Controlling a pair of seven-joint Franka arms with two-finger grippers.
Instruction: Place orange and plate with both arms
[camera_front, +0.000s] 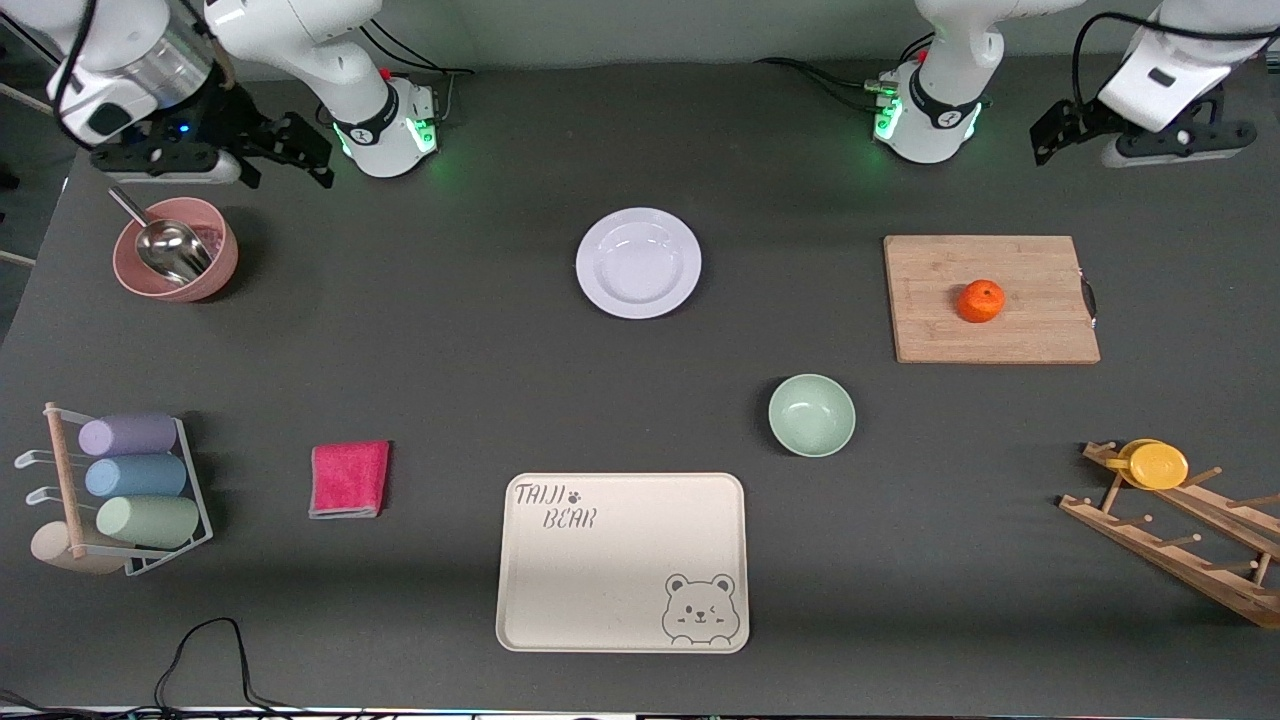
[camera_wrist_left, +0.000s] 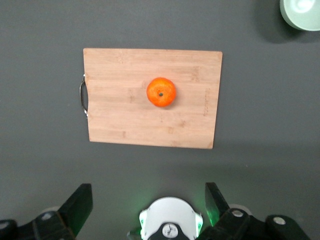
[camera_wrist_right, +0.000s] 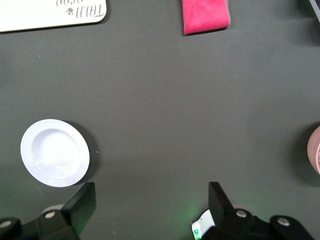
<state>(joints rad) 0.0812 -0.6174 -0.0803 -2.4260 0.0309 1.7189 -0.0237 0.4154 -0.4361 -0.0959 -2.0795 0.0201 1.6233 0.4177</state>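
Observation:
Next, the left gripper grabs the orange by its round body (camera_front: 980, 301), to place the orange on the plate (camera_front: 638, 263).
The orange (camera_front: 981, 301) sits on a wooden cutting board (camera_front: 995, 298) toward the left arm's end of the table; it also shows in the left wrist view (camera_wrist_left: 161, 92). The pale plate (camera_front: 638, 263) lies flat in the middle of the table, between the two bases; it also shows in the right wrist view (camera_wrist_right: 55, 152). My left gripper (camera_front: 1140, 140) hangs high by its base, open and empty (camera_wrist_left: 147, 200). My right gripper (camera_front: 215, 155) hangs high over the pink bowl's end of the table, open and empty (camera_wrist_right: 152, 197).
A mint-green bowl (camera_front: 812, 414) and a cream bear tray (camera_front: 622, 562) lie nearer the camera than the plate. A pink cloth (camera_front: 349, 479), a cup rack (camera_front: 120, 490) and a pink bowl with a scoop (camera_front: 175, 248) are toward the right arm's end. A wooden rack holds a yellow cup (camera_front: 1158, 465).

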